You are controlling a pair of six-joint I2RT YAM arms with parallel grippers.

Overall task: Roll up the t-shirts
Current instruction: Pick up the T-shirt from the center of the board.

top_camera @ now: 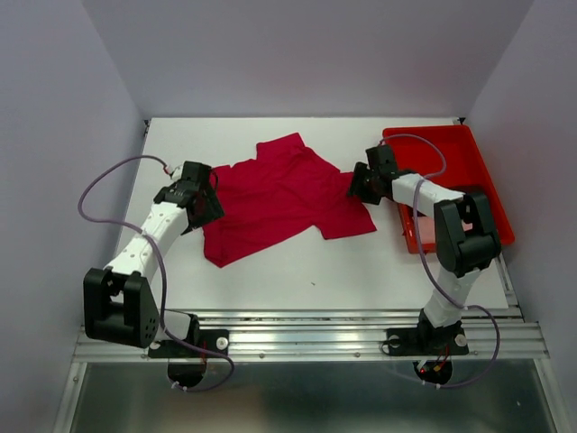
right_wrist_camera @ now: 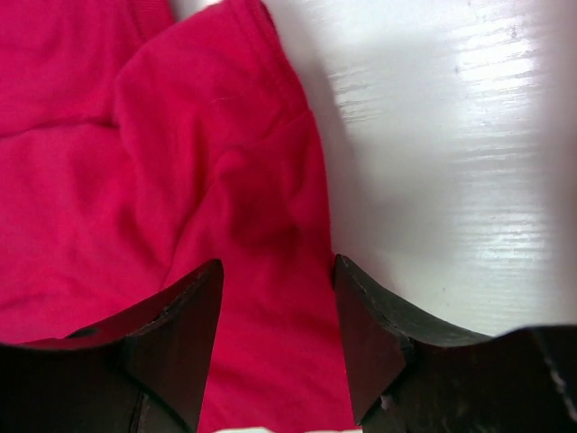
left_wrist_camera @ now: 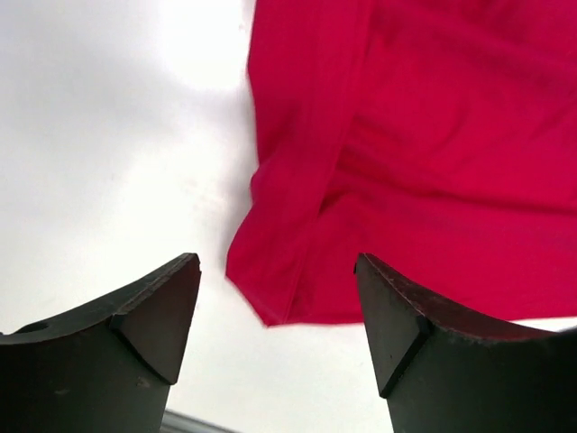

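Observation:
I will next grab the crimson t-shirt (top_camera: 281, 192) by its corner (top_camera: 216, 260) with my left gripper, opposite my right gripper, and this will spread the t-shirt flat for rolling.
A bright crimson t-shirt (top_camera: 281, 192) lies loosely spread and somewhat creased in the middle of the white table. At its left edge stands my left gripper (top_camera: 213, 206), open. In the left wrist view that gripper (left_wrist_camera: 275, 271) has its jaws wide apart, and a corner of the t-shirt (left_wrist_camera: 406, 153) reaches in between them, untouched. At the shirt's right edge is my right gripper (top_camera: 355, 185). In the right wrist view that gripper (right_wrist_camera: 278, 266) stands open astride a strip of the t-shirt (right_wrist_camera: 135, 180) near a hemmed sleeve edge, with the cloth lying slack between the fingers.
A rigid red plastic tray (top_camera: 464, 158) sits at the table's back right, partly under the right arm. White walls close in the table on three sides. A metal rail (top_camera: 315, 329) carrying both arm bases runs along the near edge.

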